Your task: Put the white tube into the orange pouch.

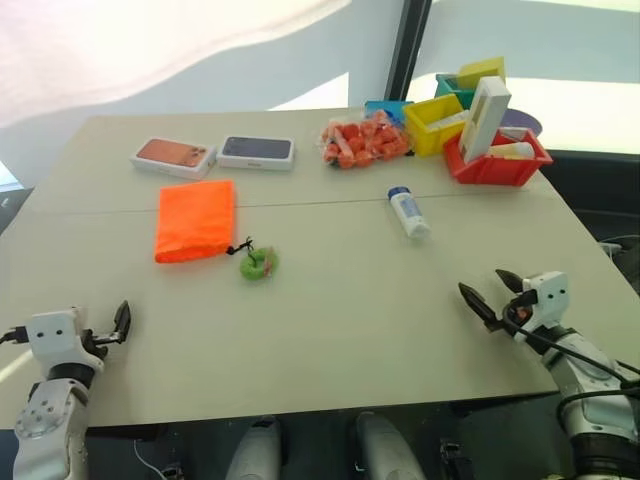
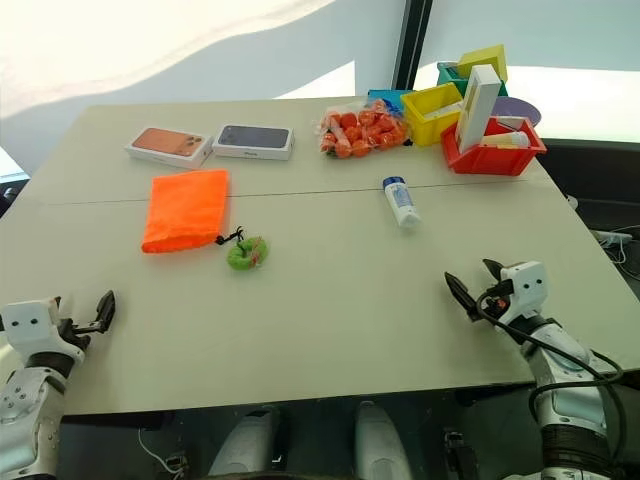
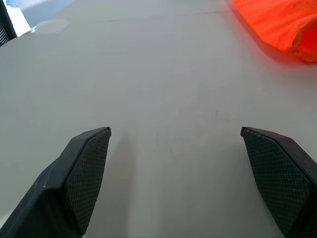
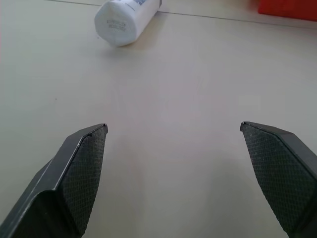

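Observation:
The orange pouch's cloth [image 1: 196, 215] lies flat on the tabletop while its open hem curls up. My left gripper grabs the pouch by that opening's edge [image 1: 172, 260] next.
The white tube [image 1: 408, 212] lies on its side right of the table's middle, with its blue cap at the far end. Its flat white end [image 4: 122, 22] faces my right gripper [image 1: 485, 285], which hovers open and empty well short of it, near the front right edge. Left of centre the orange pouch [image 1: 195, 218] lies flat, and its black cord runs to a green fuzzy ball [image 1: 258, 264]. My left gripper [image 1: 115, 325] stands open and empty at the front left, with the pouch [image 3: 277, 25] ahead of it and off to its right.
At the back left lie two flat phone boxes [image 1: 173, 155] [image 1: 256, 151]. A clear bag of orange pieces [image 1: 363, 140] sits at the back centre. A yellow bin [image 1: 435, 122] and a red bin [image 1: 495, 165] holding a tall white box [image 1: 483, 118] crowd the back right corner.

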Controlling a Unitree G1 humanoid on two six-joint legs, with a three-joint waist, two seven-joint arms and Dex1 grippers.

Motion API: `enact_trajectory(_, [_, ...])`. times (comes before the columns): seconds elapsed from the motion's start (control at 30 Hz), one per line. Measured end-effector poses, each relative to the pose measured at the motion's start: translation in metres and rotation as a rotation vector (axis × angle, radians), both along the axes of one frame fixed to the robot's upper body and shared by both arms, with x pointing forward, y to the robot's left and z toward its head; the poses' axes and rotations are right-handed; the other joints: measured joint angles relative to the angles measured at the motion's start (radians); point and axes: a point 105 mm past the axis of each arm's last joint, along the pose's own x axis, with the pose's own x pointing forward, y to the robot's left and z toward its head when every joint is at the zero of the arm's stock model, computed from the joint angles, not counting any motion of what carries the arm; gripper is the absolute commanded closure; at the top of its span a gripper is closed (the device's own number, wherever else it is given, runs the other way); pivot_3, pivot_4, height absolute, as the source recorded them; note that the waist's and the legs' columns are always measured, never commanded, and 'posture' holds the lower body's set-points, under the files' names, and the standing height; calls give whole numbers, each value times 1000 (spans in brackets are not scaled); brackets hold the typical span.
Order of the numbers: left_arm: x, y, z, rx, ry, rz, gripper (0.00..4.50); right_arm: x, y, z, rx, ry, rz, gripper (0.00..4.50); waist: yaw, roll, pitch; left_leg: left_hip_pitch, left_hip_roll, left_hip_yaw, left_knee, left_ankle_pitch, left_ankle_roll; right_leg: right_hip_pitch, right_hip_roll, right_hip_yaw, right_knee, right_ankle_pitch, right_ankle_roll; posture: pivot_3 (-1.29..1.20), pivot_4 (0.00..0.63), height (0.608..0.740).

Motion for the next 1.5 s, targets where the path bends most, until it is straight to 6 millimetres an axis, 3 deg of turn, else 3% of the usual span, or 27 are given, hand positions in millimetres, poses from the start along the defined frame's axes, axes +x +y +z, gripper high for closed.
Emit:
enact_trajectory(0.2, [4,-3,1,-5,-14,13,0,1,2,-1,-3,3,0,37,2,0,0,0,0,0,0,0,0,0,0,0,0,0,0,0,150,740])
enact_trajectory(0.5, [33,-63,6,9,-60,-108,0,13,42,2,42,-35,69,37,4,1,-1,0,-2,0,1,0,0,1,0,0,0,0,0,0,150,740])
enact_trajectory(0.63, [42,-88,15,106,-65,-236,0,16,90,7,61,-44,198,37,-1,1,0,0,-1,-1,0,0,0,0,2,0,1,0,0,0,150,740])
enact_trajectory(0.7, [49,-95,24,235,-63,-293,0,13,120,11,48,-56,292,37,1,1,0,0,-1,-2,0,0,0,-1,3,-1,3,0,0,0,150,740])
enact_trajectory(1.03, [80,-102,52,501,-87,-328,0,0,177,8,35,-60,426,37,3,1,0,-1,-2,-1,1,0,0,-1,1,-1,1,1,1,0,150,740])
enact_trajectory(1.13, [88,-96,57,545,-81,-303,0,0,177,8,28,-64,414,37,1,1,0,-1,-1,-1,0,0,0,-1,1,-1,1,1,1,0,150,740])
enact_trajectory(1.4, [108,-66,40,612,38,-227,0,0,179,8,27,-65,411,37,1,1,0,-1,-1,-2,0,0,0,-1,2,-2,3,3,5,0,150,740])
enact_trajectory(1.5, [112,-58,40,619,45,-214,837,2,178,10,25,-73,404,0,2,1,0,-1,-1,-2,0,0,0,-1,1,-2,3,3,5,0,150,740])
